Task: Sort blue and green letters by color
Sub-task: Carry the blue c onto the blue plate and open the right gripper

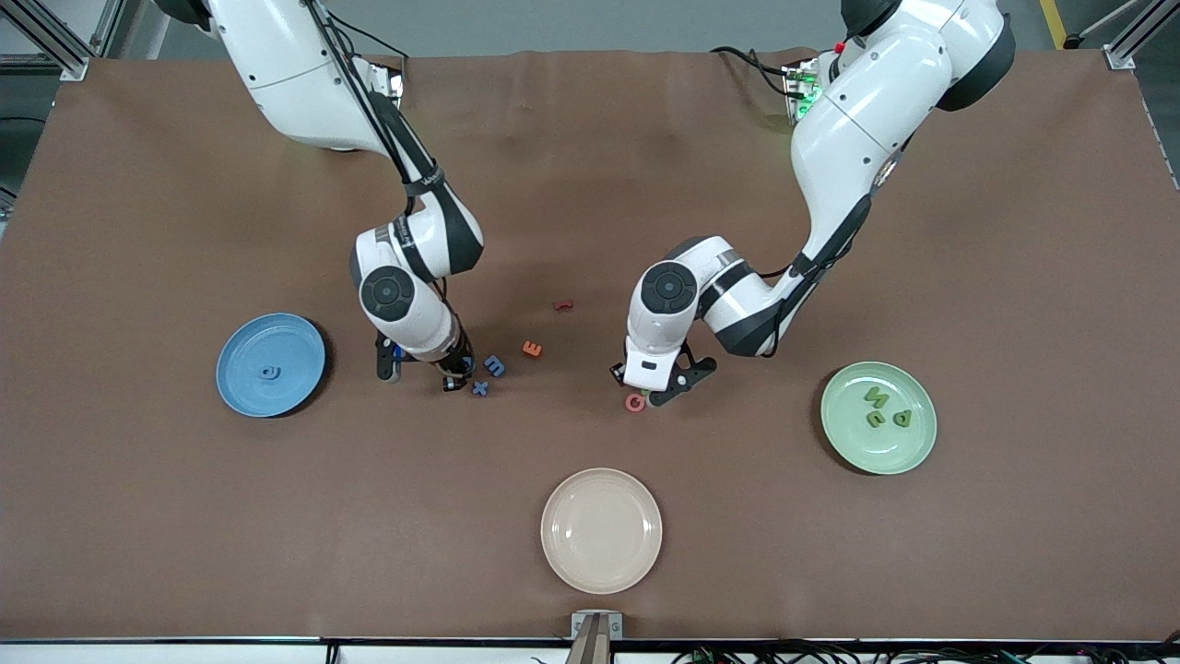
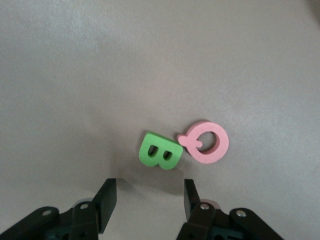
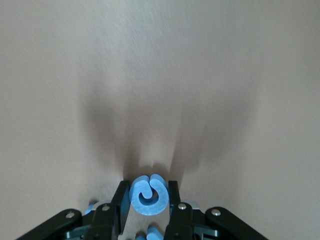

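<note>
My left gripper grips the green B by its top and bottom edges next, to sort it onto the green plate (image 1: 908, 452).
In the right wrist view my right gripper (image 3: 148, 198) is shut on a curled blue letter (image 3: 148, 195), low over the brown table. Two more blue letters (image 1: 494, 365) (image 1: 479, 388) lie beside that gripper (image 1: 455, 376). A further blue letter (image 1: 267, 373) lies on the blue plate (image 1: 241, 343). My left gripper (image 2: 148, 194) stands open over the table, with nothing between its fingers. A green B (image 2: 161, 151) lies flat just ahead of its fingertips, touching a pink Q (image 2: 207, 142). Three green letters (image 1: 876, 408) rest on the green plate (image 1: 908, 452).
A cream plate (image 1: 601, 529) stands near the front edge of the table. An orange E (image 1: 532, 348) and a red letter (image 1: 562, 304) lie between the two grippers. The pink Q (image 1: 635, 402) sits beside the left gripper (image 1: 656, 395).
</note>
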You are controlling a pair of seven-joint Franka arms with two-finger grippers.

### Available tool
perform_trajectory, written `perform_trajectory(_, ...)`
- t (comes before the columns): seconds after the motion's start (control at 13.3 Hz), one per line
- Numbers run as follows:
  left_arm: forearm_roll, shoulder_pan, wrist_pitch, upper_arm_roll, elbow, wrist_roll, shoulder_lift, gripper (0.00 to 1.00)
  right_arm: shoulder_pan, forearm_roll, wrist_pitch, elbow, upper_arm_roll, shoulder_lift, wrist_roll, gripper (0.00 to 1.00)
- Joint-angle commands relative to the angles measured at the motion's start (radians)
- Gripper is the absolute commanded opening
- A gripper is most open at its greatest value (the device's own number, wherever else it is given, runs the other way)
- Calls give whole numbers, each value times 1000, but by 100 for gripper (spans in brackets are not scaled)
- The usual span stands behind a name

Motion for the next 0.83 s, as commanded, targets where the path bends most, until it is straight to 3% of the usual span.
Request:
perform_trajectory(0.0, -1, -6, 3, 23, 28, 2, 13, 63, -71, -2, -116, -26, 8, -111, -161, 11)
perform_trajectory(0.3, -1, -11, 5, 45, 30, 7, 13, 63, -212, -23, -258, -66, 4, -220, -535, 11)
perform_trajectory(0.6, 0, -12, 6, 47, 65, 10, 35, 63, -354, -86, -260, -115, 2, -247, -869, 14)
perform_trajectory(0.75, 0, -11, 6, 47, 70, 12, 41, 58, -420, -86, -250, -124, 2, -244, -1004, 14)
